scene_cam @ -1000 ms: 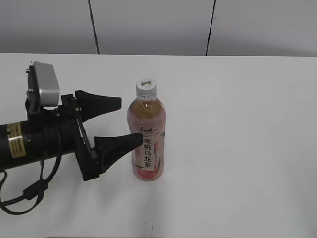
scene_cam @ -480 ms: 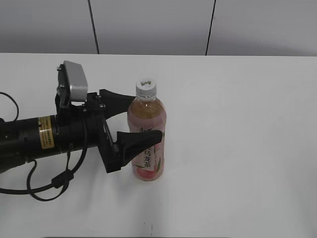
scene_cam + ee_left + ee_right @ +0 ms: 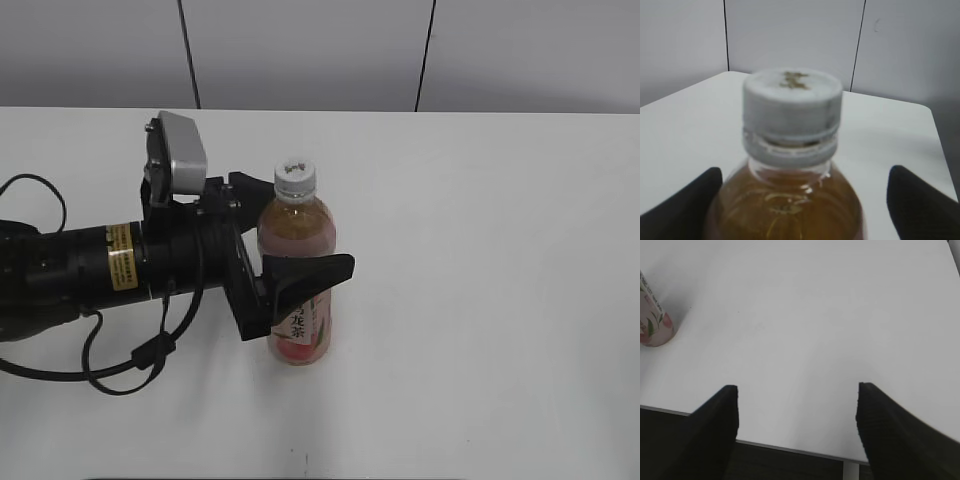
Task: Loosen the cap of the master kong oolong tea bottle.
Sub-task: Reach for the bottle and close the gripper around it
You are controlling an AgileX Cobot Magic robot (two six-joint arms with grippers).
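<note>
My left gripper grabs the master kong oolong tea bottle around its body (image 3: 298, 232) next, to keep it steady for loosening its cap (image 3: 295, 178).
The master kong oolong tea bottle (image 3: 300, 335) stands upright on the white table (image 3: 480, 250), with its white cap (image 3: 296, 177) screwed on. My left gripper (image 3: 310, 228) reaches in from the left, open, with one black finger (image 3: 320, 272) in front of the bottle's body and the other mostly hidden behind it. In the left wrist view the cap (image 3: 792, 102) fills the centre above the amber shoulder (image 3: 785, 205), and the fingertips (image 3: 912, 192) flank the bottle below the cap. A gap shows on the right side. My right gripper (image 3: 796, 386) is open and empty over bare table; the bottle base (image 3: 652, 322) is far to its left.
A grey panelled wall (image 3: 300, 50) runs behind the table. The table's near edge (image 3: 790, 447) lies just under my right gripper's fingers. A black cable (image 3: 120, 375) loops under the left arm.
My left arm has slid right. Its jaws, formerly left of the bottle, now straddle the bottle's body. The bottle has not moved.
</note>
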